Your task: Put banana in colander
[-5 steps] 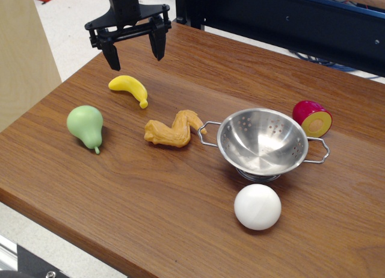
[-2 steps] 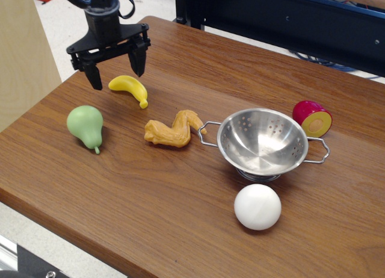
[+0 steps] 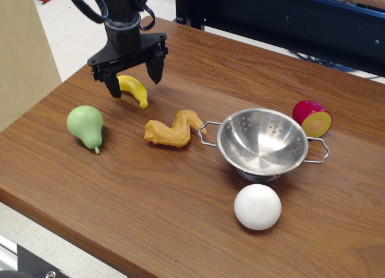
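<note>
The small yellow banana should go in the steel colander (image 3: 263, 142), so my gripper should next pick up the banana by its curved middle (image 3: 133, 87).
The yellow banana (image 3: 133, 88) lies on the wooden table (image 3: 180, 188) at the back left. My black gripper (image 3: 133, 85) is open and lowered over it, with one finger (image 3: 113, 87) at the banana's left end and the other finger (image 3: 154, 70) behind its right side. The jaws straddle the banana without closing on it. The steel colander (image 3: 263, 142) stands upright to the right of centre, empty, with its wire handles pointing left and right.
A green pear (image 3: 85, 126) lies left of centre, below the banana. An orange-brown chicken piece (image 3: 174, 130) lies between banana and colander. A white ball (image 3: 257, 207) sits in front of the colander. A red-and-yellow halved fruit (image 3: 312, 118) sits behind its right handle.
The gripper has come down from above the table's back edge, swung left, then moved right to sit low around the banana. No object has moved.
</note>
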